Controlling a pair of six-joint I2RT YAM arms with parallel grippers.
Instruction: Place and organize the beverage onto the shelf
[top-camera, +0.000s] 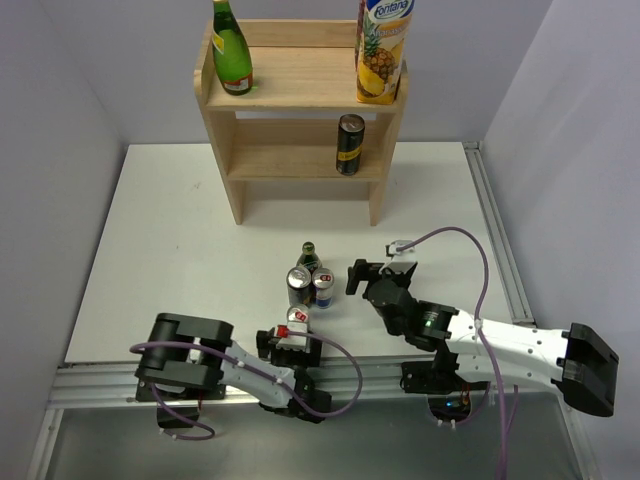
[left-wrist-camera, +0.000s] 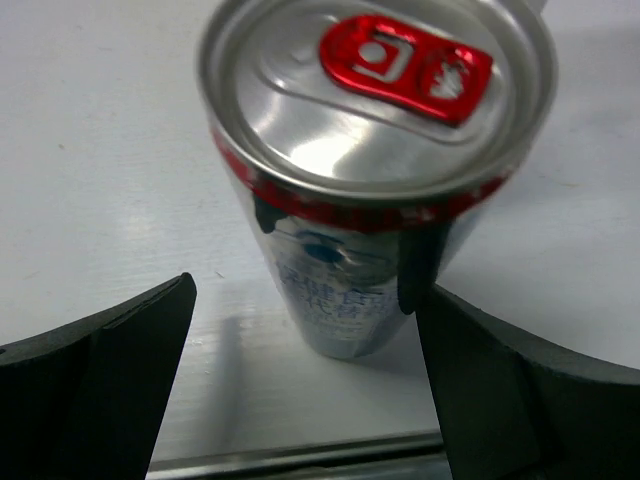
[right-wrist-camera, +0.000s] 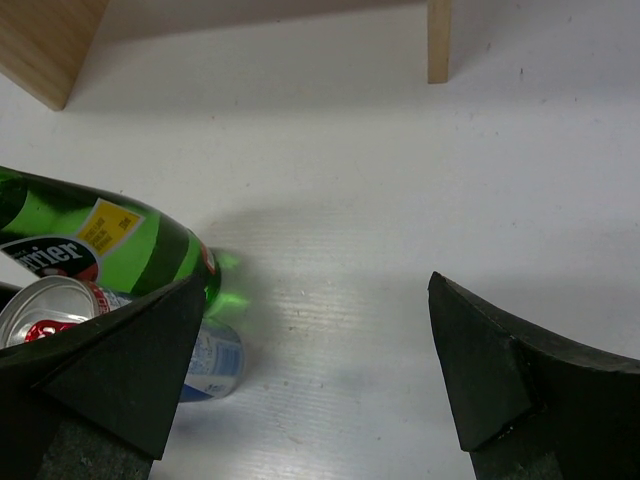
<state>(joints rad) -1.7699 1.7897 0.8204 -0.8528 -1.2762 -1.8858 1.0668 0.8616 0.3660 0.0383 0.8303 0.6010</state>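
Note:
The silver can should be gripped next by its printed body (left-wrist-camera: 345, 270) with my left gripper. The can's base then stays free to stand on the shelf's lower board.
The light-wood shelf (top-camera: 300, 90) stands at the back. A tall green bottle (top-camera: 232, 50) and a juice carton (top-camera: 382, 50) stand on its top board, and a dark can (top-camera: 350, 144) on its lower board. On the table a small green bottle (top-camera: 307, 256) and two cans (top-camera: 300, 285) (top-camera: 323, 287) stand together. A silver can with a red tab (top-camera: 298, 318) (left-wrist-camera: 375, 150) stands just ahead of my open left gripper (top-camera: 291, 338) (left-wrist-camera: 310, 385), near its right finger (left-wrist-camera: 520, 390). My right gripper (top-camera: 373, 270) (right-wrist-camera: 315, 380) is open and empty, right of the green bottle (right-wrist-camera: 90, 245).
A metal rail (top-camera: 400, 375) runs along the table's near edge, and another rail (top-camera: 495, 230) along the right side. A shelf leg (right-wrist-camera: 438, 40) and side panel (right-wrist-camera: 45, 40) show at the top of the right wrist view. A blue-white can (right-wrist-camera: 215, 360) stands beside my right gripper's left finger (right-wrist-camera: 100, 385).

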